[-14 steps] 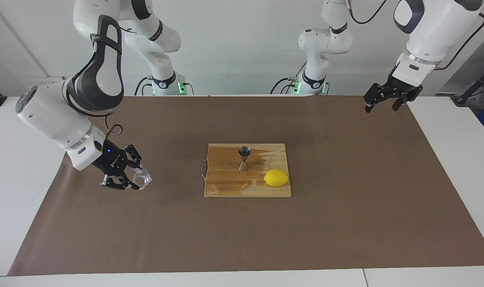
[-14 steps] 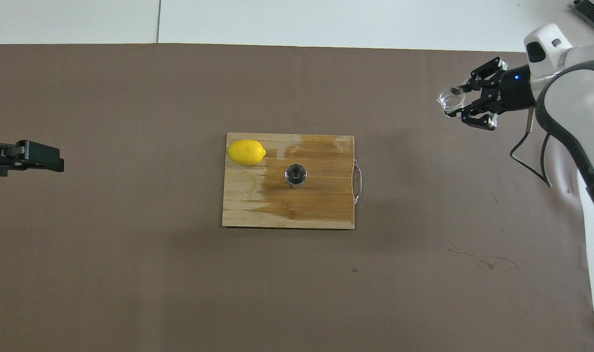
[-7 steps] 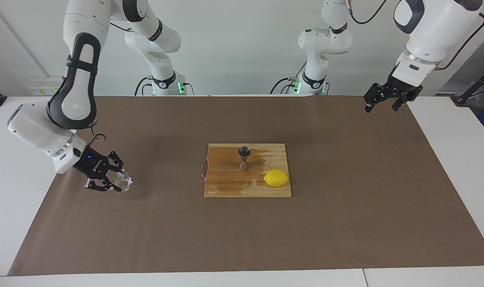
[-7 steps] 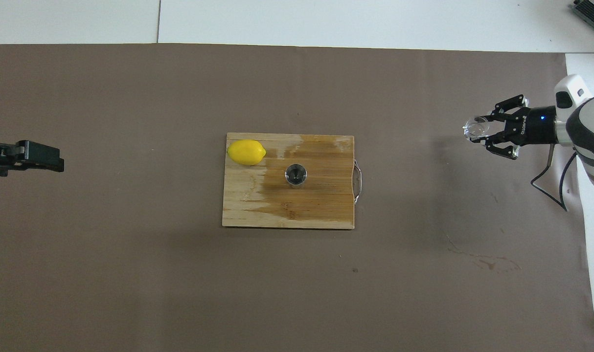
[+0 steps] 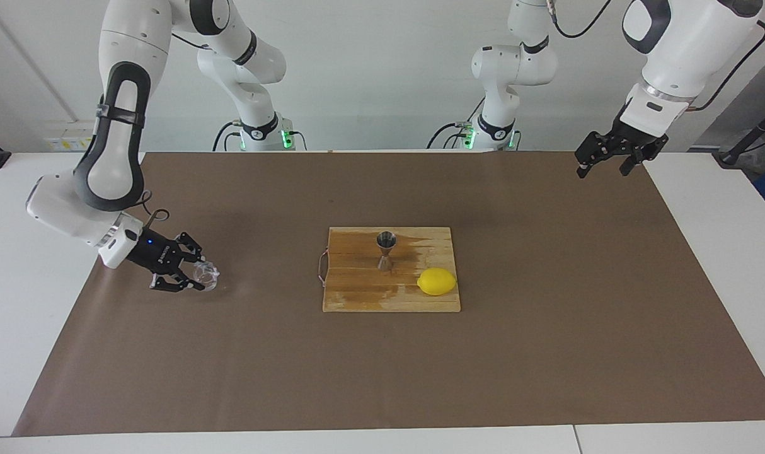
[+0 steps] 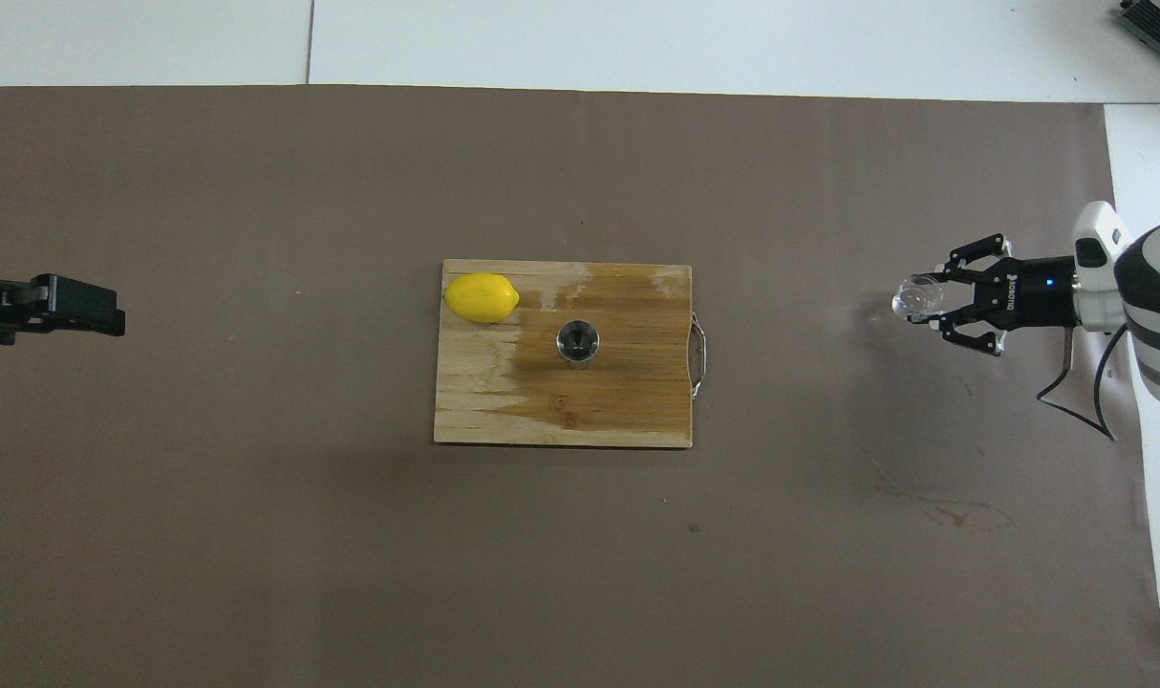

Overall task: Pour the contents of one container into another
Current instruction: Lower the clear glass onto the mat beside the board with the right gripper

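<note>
The clear glass cup (image 5: 207, 275) hangs above the brown mat and would fall if I opened now, so my right gripper should keep holding the cup and lower it about 5 cm first, then let go.
The small clear glass cup (image 5: 207, 275) sits between the fingers of my right gripper (image 5: 196, 278), which is shut on it. The gripper slants downward, low over the brown mat toward the right arm's end of the table. In the overhead view the cup (image 6: 910, 297) and right gripper (image 6: 927, 304) are well away from the board. The steel hourglass jigger (image 5: 385, 250) stands upright on the wooden cutting board (image 5: 357, 296), also seen from above (image 6: 578, 342). My left gripper (image 5: 602, 166) waits, open and empty, in the air at the left arm's end (image 6: 112, 320).
A yellow lemon (image 5: 437, 281) lies on the board's corner toward the left arm's end, beside the jigger and farther from the robots. The board (image 6: 542, 411) has a wire handle on the edge facing the right arm. The brown mat (image 5: 546, 353) covers the table.
My right gripper has carried the cup down and toward the right arm's end of the mat. The left arm, jigger and lemon have not moved.
</note>
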Tool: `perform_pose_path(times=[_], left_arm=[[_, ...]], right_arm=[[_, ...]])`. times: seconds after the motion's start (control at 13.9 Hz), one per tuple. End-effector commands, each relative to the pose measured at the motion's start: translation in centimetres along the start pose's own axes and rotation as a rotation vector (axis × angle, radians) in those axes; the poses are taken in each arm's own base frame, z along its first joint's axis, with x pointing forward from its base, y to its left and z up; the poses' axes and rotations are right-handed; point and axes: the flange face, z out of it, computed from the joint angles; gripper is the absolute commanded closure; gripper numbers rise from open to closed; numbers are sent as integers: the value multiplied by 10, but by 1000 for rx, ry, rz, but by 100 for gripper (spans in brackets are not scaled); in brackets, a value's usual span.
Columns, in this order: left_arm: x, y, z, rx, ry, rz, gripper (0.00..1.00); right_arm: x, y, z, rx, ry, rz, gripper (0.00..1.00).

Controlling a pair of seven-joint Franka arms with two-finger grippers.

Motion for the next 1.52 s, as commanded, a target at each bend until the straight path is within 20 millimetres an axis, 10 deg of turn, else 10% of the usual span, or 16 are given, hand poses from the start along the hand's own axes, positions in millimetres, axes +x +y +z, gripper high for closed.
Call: perform_pose_path(times=[0.0,0.72,1.44], left_arm=[[-8,-2,0,18,-6,-10,0],[-8,-2,0,18,-6,-10,0],[-8,-2,0,18,-6,-10,0]], right_arm=[[-6,-17,3,16,45,-80,84],[-55,-20,18,-64,127,-107,81],[-62,-22,16,-67,136,-88,79]])
